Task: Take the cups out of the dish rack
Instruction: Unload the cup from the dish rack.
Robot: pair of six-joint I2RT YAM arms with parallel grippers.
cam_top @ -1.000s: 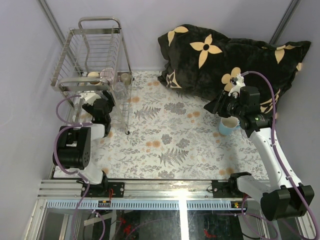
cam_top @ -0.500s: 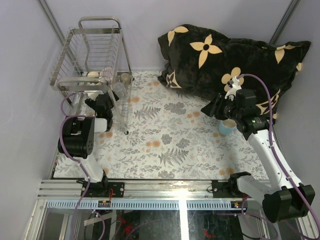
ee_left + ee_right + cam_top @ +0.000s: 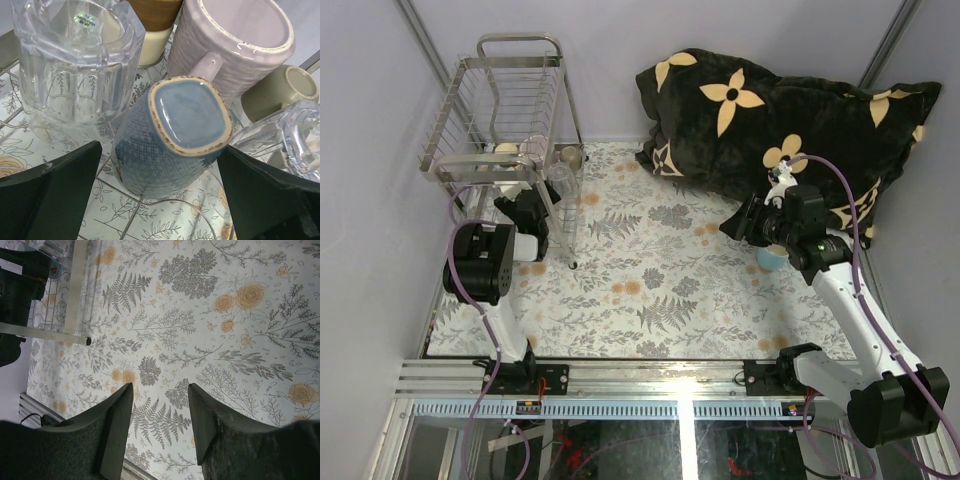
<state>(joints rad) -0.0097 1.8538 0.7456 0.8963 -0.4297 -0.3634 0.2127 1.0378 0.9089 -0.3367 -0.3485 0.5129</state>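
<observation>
My left gripper grabs the blue textured cup across its body from the cup's base end next. This leaves the cup's far end free for handover to my right gripper.
The silver dish rack stands at the back left. My left gripper reaches into its lower shelf. In the left wrist view it is open, its fingers either side of a blue textured cup lying base towards me, not touching it. Behind that are a clear glass, a cream-and-brown cup and a lilac-pink mug. A light blue mug stands on the table at right, partly hidden by my right arm. My right gripper is open and empty above the cloth.
A small cream cup and a second clear glass sit at the right of the shelf. A dark flowered pillow lies at the back right. The rack's leg shows in the right wrist view. The table has a floral cloth.
My right gripper has moved left, away from the light blue mug, which stays on the table. My left arm has pushed further in under the rack.
</observation>
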